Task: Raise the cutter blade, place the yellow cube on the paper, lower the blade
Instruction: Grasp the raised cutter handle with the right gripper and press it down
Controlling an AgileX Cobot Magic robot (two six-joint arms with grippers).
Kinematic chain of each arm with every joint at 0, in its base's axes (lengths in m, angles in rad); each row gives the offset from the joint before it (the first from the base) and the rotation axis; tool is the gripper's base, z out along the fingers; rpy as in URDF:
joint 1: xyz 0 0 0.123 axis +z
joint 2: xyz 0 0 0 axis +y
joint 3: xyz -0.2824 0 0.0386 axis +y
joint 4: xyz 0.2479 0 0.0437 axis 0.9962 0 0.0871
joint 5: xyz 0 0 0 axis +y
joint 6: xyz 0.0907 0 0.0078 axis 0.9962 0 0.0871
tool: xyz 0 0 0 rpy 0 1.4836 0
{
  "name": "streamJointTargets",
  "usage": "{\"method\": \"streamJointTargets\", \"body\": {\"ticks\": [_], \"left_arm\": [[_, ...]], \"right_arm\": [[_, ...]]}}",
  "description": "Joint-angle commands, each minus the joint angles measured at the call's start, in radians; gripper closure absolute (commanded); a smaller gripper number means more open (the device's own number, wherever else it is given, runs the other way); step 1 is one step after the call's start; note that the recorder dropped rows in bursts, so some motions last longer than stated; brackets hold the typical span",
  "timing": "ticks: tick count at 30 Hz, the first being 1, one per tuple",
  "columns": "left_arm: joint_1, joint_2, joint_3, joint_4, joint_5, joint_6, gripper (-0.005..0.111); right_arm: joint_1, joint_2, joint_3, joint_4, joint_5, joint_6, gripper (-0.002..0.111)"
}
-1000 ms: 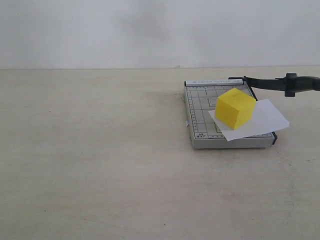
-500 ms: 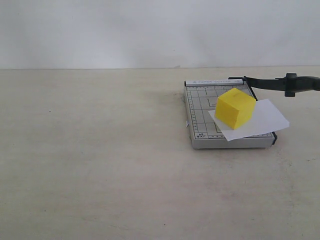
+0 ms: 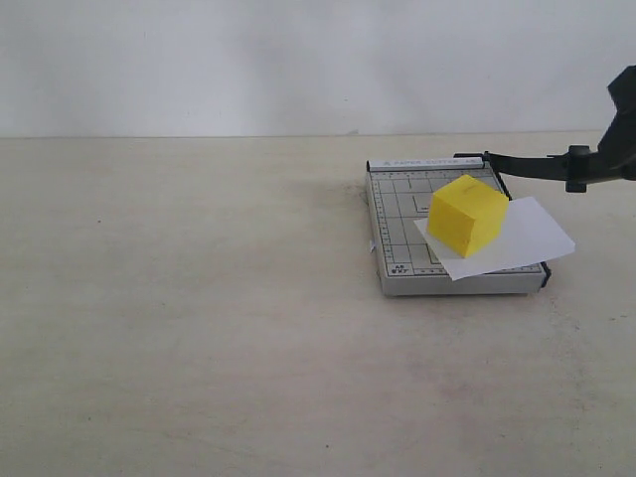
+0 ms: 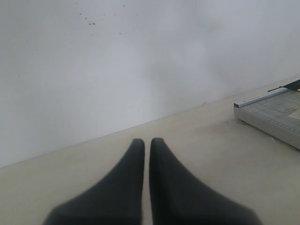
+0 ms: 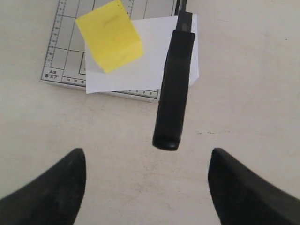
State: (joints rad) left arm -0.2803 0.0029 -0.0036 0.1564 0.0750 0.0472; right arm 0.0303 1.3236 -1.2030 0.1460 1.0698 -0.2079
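Note:
The right gripper isn't ready to close on the black handle's end (image 5: pixel 167 139) yet and needs to move down about 4 cm first. Its fingers stop short in the right wrist view, so they would miss if they closed now.
The yellow cube (image 3: pixel 467 215) sits on the white paper (image 3: pixel 537 237), which lies on the grey gridded base (image 3: pixel 397 229) and overhangs its right edge. The cutter blade (image 3: pixel 542 166) stands raised, its thick handle reaching to the right. My right gripper (image 3: pixel 623 124) shows at the right edge, above the handle end. In the right wrist view it (image 5: pixel 147 152) is open, with the handle (image 5: pixel 174 89) ahead between the fingers and untouched; the cube (image 5: pixel 110 35) and paper (image 5: pixel 159 51) lie beyond. My left gripper (image 4: pixel 147 143) is shut and empty, high over the table.
The cutter's base corner (image 4: pixel 269 115) shows far off in the left wrist view. A pale wall rises behind the beige table (image 3: pixel 199 328). The left arm does not show in the exterior view.
My right gripper has come into the exterior view at the right edge, above the blade handle. The cube, paper and blade have not moved.

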Motion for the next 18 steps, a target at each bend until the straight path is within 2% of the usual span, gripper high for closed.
{"method": "streamJointTargets", "body": {"ticks": [1, 16, 18], "left_arm": [[0.002, -0.003, 0.004, -0.011, 0.0, -0.007, 0.102], [0.002, -0.003, 0.004, -0.011, 0.0, -0.007, 0.102], [0.002, -0.003, 0.004, -0.011, 0.0, -0.007, 0.102]], "right_arm": [[0.001, 0.025, -0.009, -0.026, -0.007, -0.009, 0.04], [0.001, 0.122, -0.007, -0.062, -0.05, -0.009, 0.04], [0.001, 0.126, -0.007, -0.06, -0.06, -0.009, 0.046]]}}
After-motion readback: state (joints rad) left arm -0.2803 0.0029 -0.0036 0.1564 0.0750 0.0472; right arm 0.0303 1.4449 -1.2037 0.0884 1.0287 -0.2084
